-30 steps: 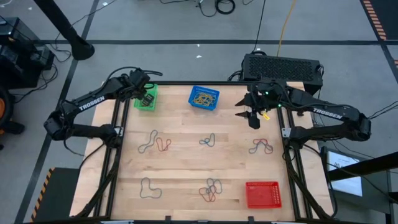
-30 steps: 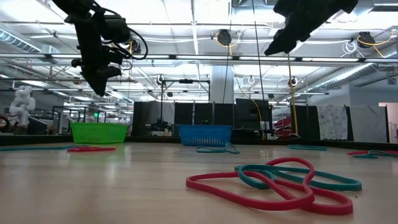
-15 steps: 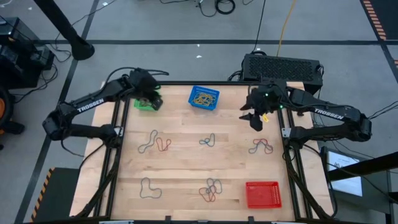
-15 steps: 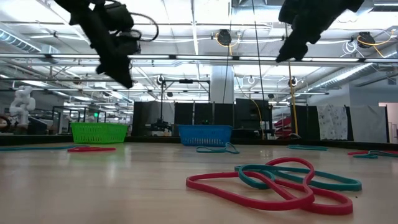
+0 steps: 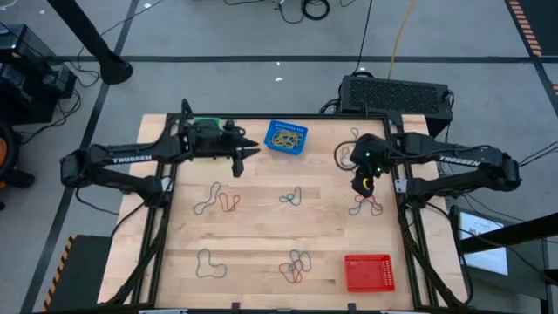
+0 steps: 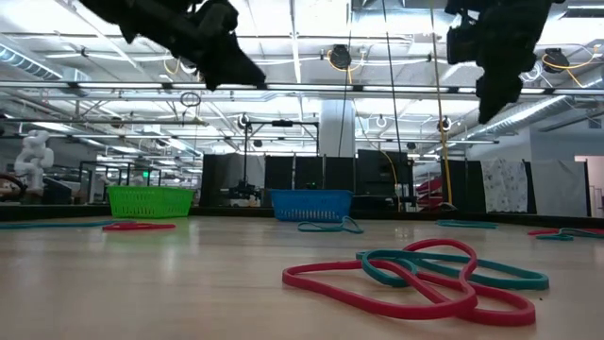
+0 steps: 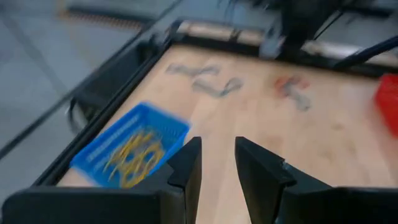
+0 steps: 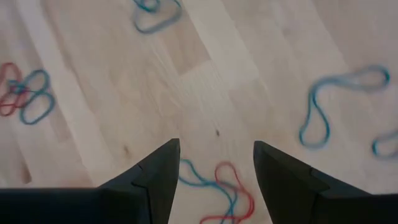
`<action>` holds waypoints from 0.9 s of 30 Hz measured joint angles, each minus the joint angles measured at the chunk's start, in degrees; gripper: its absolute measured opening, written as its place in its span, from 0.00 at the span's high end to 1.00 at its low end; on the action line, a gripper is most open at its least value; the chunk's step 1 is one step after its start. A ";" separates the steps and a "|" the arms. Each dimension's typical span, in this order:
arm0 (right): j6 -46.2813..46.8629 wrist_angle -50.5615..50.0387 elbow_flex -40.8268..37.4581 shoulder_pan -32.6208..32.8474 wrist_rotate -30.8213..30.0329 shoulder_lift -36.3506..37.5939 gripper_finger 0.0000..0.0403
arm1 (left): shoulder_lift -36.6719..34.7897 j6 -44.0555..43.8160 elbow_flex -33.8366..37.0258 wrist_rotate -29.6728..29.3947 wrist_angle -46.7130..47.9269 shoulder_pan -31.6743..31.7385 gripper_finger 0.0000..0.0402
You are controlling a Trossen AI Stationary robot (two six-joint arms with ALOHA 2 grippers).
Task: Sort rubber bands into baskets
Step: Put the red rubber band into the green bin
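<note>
The red rubber band needs to be sorted into the green basket. My right gripper needs to grab the rubber band's looped parts next.
Rubber bands lie in loose clusters on the wooden table (image 5: 261, 227): one at the left (image 5: 216, 199), one in the middle (image 5: 290, 197), a red-and-blue one at the right (image 5: 366, 206), and two near the front (image 5: 209, 263) (image 5: 296, 266). The blue basket (image 5: 286, 137) holds yellow bands (image 7: 134, 152). My left arm partly hides the green basket (image 5: 207, 123). The red basket (image 5: 369, 272) stands at the near right. My left gripper (image 7: 217, 165) is open and holds nothing; it hangs in the air between the green and blue baskets. My right gripper (image 8: 216, 163) is open above the right cluster (image 8: 217, 186).
A black vented box (image 5: 397, 94) sits beyond the table's far right corner. Black frame rails run along the table's left and right sides (image 5: 161, 218). In the low view both grippers hang well above the tabletop, and a red-and-teal cluster (image 6: 415, 274) lies close to that camera.
My left gripper has swung from over the green basket toward the table's right, toward the blue basket, and has tipped up from pointing down to nearly level. My right gripper has moved toward the near edge, over the right cluster, and has tipped to point more steeply down.
</note>
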State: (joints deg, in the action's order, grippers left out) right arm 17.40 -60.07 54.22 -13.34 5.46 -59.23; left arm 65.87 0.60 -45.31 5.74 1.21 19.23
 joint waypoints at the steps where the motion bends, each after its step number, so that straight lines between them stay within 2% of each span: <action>1: 1.45 -0.74 0.00 0.68 -0.83 -0.44 0.51 | 0.08 -0.02 1.40 1.00 -3.70 -0.51 0.74; 6: 7.04 -2.75 -0.01 3.87 -3.52 -4.05 0.51 | 1.79 -1.97 8.22 6.14 -20.11 -2.87 0.74; 10: 7.99 -2.12 -2.35 6.00 -4.27 -6.81 0.51 | 4.10 -3.15 11.14 6.27 -29.48 -4.83 0.74; 19: 16.05 3.32 -11.39 7.08 -6.29 -7.98 0.51 | 9.92 -3.13 11.29 6.31 -36.38 -7.64 0.74; 22: 19.80 3.32 -13.73 7.08 -8.68 -7.99 0.51 | 10.58 -3.15 11.29 6.42 -37.25 -7.74 0.74; 27: 23.59 5.38 -17.88 7.08 -8.80 -7.97 0.51 | 10.78 -3.17 11.24 6.42 -37.37 -7.74 0.74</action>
State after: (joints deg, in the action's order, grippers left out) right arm 40.99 -54.69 36.34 -6.26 -3.34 -67.20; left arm 76.64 -2.57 -34.06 12.16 -36.16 11.49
